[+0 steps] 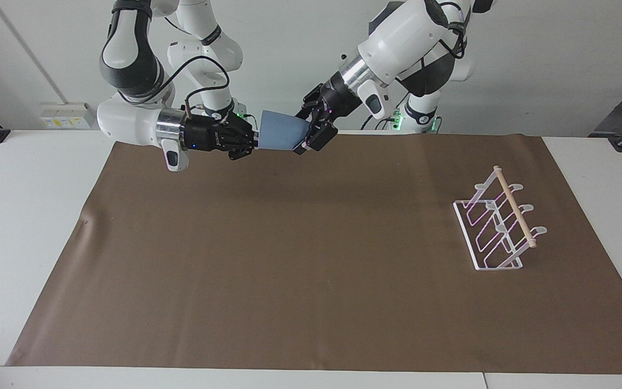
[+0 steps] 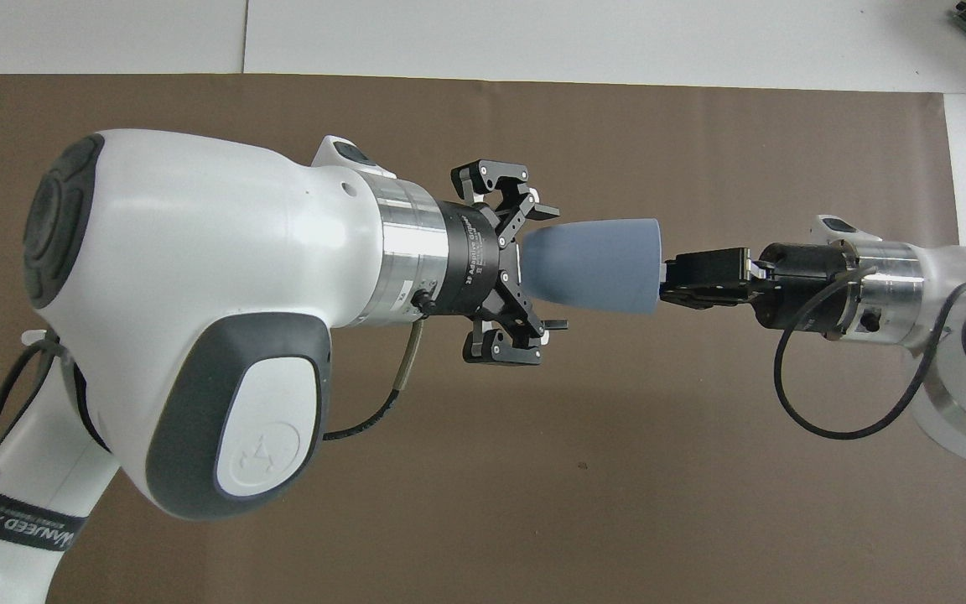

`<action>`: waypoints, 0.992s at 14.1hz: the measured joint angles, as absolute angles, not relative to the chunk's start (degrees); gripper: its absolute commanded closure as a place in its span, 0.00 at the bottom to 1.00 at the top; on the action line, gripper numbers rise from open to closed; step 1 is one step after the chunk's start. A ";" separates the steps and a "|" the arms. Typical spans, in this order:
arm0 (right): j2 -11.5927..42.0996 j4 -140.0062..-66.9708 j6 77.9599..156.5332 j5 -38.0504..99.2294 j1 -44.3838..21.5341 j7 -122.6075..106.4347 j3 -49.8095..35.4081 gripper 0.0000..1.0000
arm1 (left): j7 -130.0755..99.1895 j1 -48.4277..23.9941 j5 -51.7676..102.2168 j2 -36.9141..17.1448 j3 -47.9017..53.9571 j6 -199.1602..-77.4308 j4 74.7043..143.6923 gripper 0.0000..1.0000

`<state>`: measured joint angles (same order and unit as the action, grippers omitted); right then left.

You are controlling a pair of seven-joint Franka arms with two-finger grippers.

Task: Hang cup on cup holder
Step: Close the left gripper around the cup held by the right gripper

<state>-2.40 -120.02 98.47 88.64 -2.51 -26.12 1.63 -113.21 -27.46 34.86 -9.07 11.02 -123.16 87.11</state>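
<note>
The left gripper grabs the light-blue cup by its narrow base [image 2: 540, 263] next, so the cup's rim stays free to go onto the cup holder.
The light-blue cup [image 1: 283, 137] is held on its side in the air, over the middle of the brown mat. My right gripper [image 1: 256, 141] is shut on the cup's rim. It also shows in the overhead view [image 2: 665, 281], with the cup [image 2: 609, 267] pointing its narrow base at my left gripper [image 2: 557, 267]. My left gripper [image 1: 309, 136] is open, with a finger on each side of the cup's base end. The white wire cup holder [image 1: 497, 222] with a wooden dowel stands on the mat toward the left arm's end. It does not show in the overhead view.
A brown mat [image 1: 289, 270] covers most of the white table [image 1: 25, 227]. A wall socket strip [image 1: 65, 115] sits at the wall by the right arm's end. My left arm's large body fills much of the overhead view [image 2: 189, 310].
</note>
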 measured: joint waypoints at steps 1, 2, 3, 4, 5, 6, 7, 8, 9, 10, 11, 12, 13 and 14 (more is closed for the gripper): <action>-2.41 -120.02 98.46 88.81 -2.51 -26.12 1.63 1.00 | -113.21 -27.72 34.82 -9.06 11.03 -123.22 86.96 0.00; -2.45 -120.04 98.46 88.81 -2.51 -26.15 1.63 1.00 | -113.21 -27.91 34.71 -9.06 10.99 -123.23 86.82 0.00; -2.52 -120.06 98.46 88.81 -2.52 -26.15 1.63 1.00 | -113.21 -27.99 34.68 -9.06 10.93 -123.22 86.75 0.00; -2.55 -120.06 98.46 88.81 -2.52 -26.15 1.63 1.00 | -113.21 -28.01 34.67 -9.06 10.93 -123.22 86.70 0.00; -2.55 -120.07 98.46 88.81 -2.52 -26.15 1.63 1.00 | -113.21 -28.02 34.67 -9.06 10.94 -123.22 86.64 0.22; -2.55 -120.07 98.46 88.81 -2.53 -26.15 1.63 1.00 | -113.21 -28.04 34.67 -9.06 10.93 -123.23 86.55 0.52; -2.59 -120.16 98.40 88.81 -2.53 -26.20 1.63 1.00 | -113.24 -28.03 34.67 -9.06 10.81 -123.54 86.42 0.77; -2.65 -120.25 98.38 88.83 -2.52 -26.26 1.67 1.00 | -113.24 -28.02 34.66 -9.05 10.57 -123.76 86.27 0.99; -2.67 -120.25 98.36 88.84 -2.54 -26.26 1.71 1.00 | -113.20 -28.04 34.57 -9.03 10.59 -123.77 86.23 1.00; -2.72 -120.25 98.35 88.84 -2.54 -26.26 1.72 1.00 | -113.20 -28.05 34.50 -9.02 10.62 -123.77 86.19 1.00; -2.79 -120.25 98.35 88.84 -2.54 -26.26 1.73 1.00 | -113.19 -28.05 34.49 -8.99 10.63 -123.77 86.16 1.00; -2.85 -120.25 98.35 88.84 -2.54 -26.26 1.74 1.00 | -113.11 -28.05 34.47 -8.95 10.63 -123.77 86.14 1.00; -2.90 -120.25 98.35 88.84 -2.54 -26.26 1.74 1.00 | -113.07 -28.06 34.39 -8.92 10.65 -123.77 86.12 1.00; -2.91 -120.26 98.35 88.84 -2.54 -26.26 1.74 0.96 | -113.06 -28.07 34.17 -8.90 10.68 -123.77 86.11 1.00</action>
